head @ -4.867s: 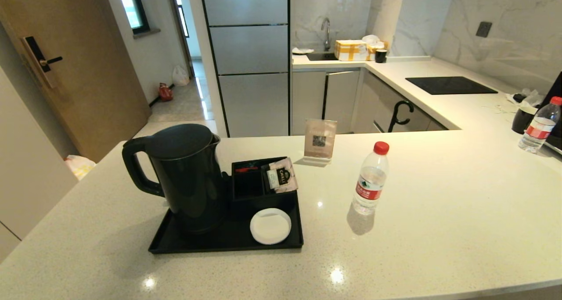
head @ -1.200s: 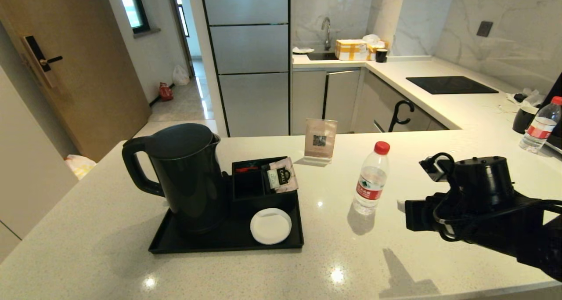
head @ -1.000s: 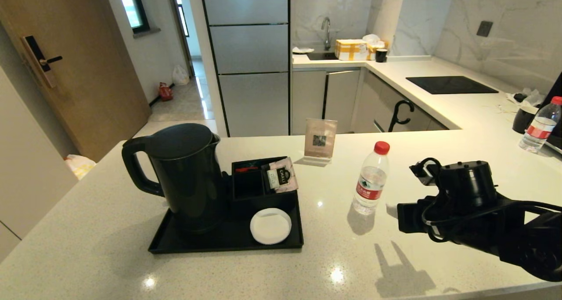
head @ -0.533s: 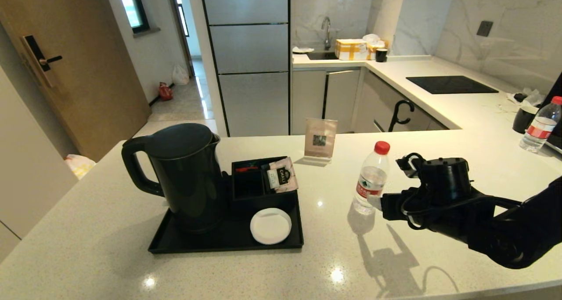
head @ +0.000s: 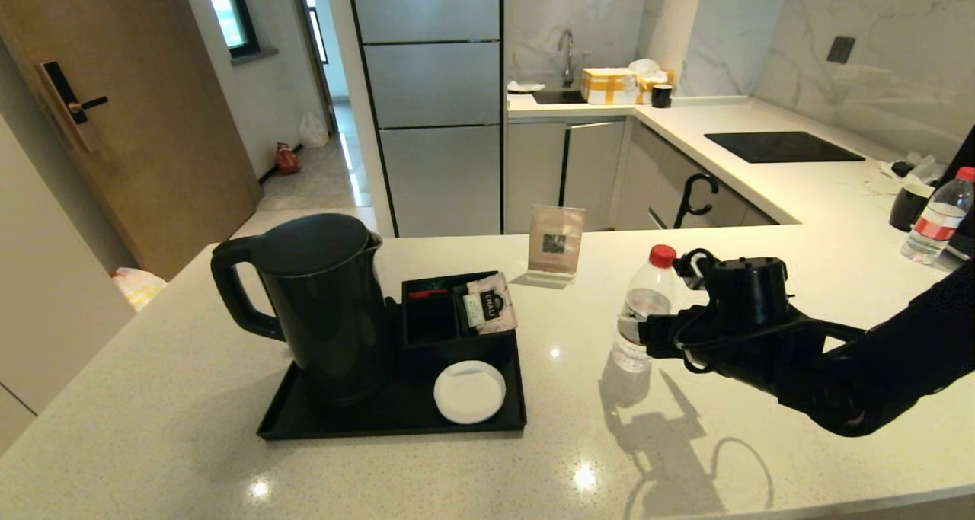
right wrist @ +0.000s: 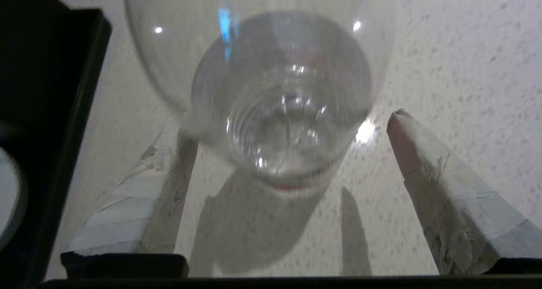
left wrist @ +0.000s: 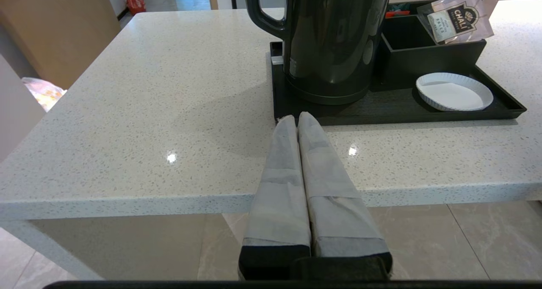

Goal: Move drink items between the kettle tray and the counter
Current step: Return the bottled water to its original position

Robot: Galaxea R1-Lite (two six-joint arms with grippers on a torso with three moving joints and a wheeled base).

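Observation:
The bottle's body [head: 650, 302] is only at my right gripper's fingers, so it must move forward before closing.
The tall black kettle [head: 320, 307] stands on its base at the left of the black kettle tray [head: 396, 417], beside the compartment box [head: 445, 318] and white coaster [head: 469, 391]. A clear water bottle [head: 644, 307] with a red cap stands upright on the speckled counter [head: 152, 398], right of the tray. My right gripper [head: 649, 336] is at the bottle's label, open. In the right wrist view its fingers [right wrist: 440, 187] stand on either side of the bottle [right wrist: 279, 94], with a gap on one side. My left gripper [left wrist: 296, 117] is shut and empty, low in front of the tray [left wrist: 398, 111] and kettle [left wrist: 334, 39].
A pale sachet [head: 490, 304] leans in the compartment box. A card stand [head: 555, 246] sits behind the bottle. At the far right are a second bottle [head: 935, 215] and a black mug [head: 906, 206]. A glass cooktop [head: 781, 147] lies on the back counter.
My right arm came in from the right and moved left across the counter until its open fingers straddle the bottle. The bottle, kettle and tray have not moved.

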